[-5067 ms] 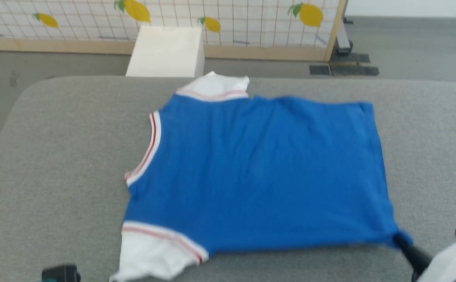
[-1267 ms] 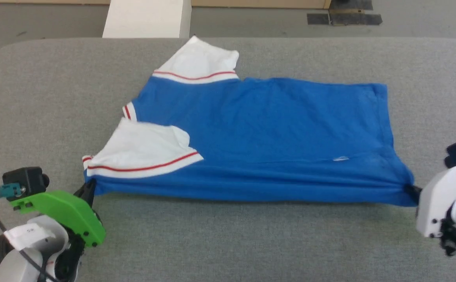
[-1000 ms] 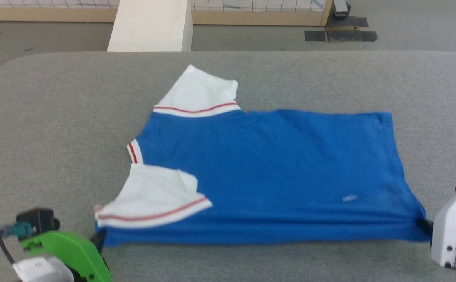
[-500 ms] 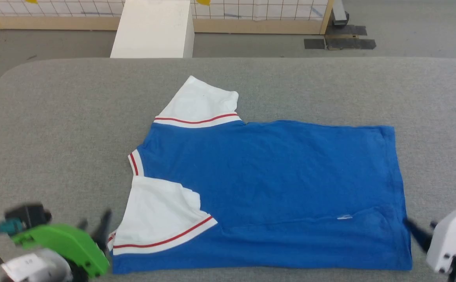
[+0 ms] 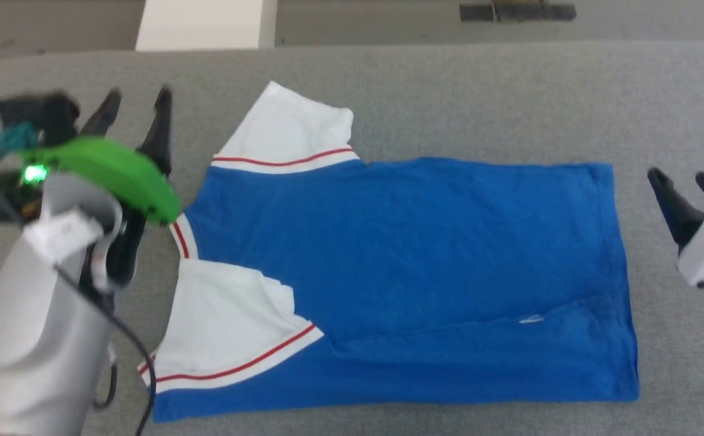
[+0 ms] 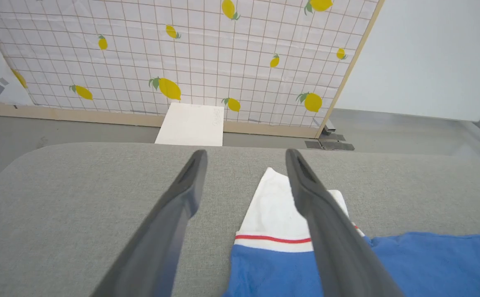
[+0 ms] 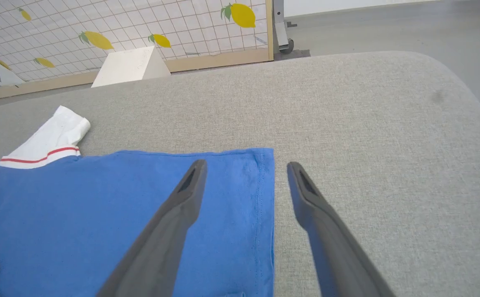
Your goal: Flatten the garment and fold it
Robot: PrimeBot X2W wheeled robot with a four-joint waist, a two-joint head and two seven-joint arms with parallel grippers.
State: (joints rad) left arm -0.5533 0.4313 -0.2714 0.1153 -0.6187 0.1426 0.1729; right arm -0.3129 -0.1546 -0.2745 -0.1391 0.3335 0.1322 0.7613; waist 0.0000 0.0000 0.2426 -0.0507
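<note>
I will reach the far white sleeve with my left gripper and grip its outer edge (image 5: 276,91). The far half of the blue body (image 5: 400,240) will then be ready to fold back over the near half.
The garment (image 5: 412,266), a royal-blue jersey with white sleeves and red-striped trim, lies on the grey table (image 5: 448,91) with its collar to the left. Its near strip is folded over, so the near sleeve (image 5: 230,321) rests on the blue body. The far sleeve (image 5: 288,130) lies spread flat. My left gripper (image 5: 137,97) hovers open beside the collar end, holding nothing. In the left wrist view its fingers (image 6: 173,222) frame the far sleeve (image 6: 273,210). My right gripper (image 5: 684,178) stands open just off the hem edge (image 7: 264,214), empty.
A white box (image 5: 206,24) stands on the floor behind the table's far edge. Beyond it is a wooden-framed screen with lemon print (image 6: 182,57). Dark tape patches (image 5: 518,12) mark the floor. Bare grey cloth surrounds the garment on all sides.
Both grippers have let go of the near edge, opened, and moved up toward the far side. The garment now lies with its near strip folded over. The camera has tilted down.
</note>
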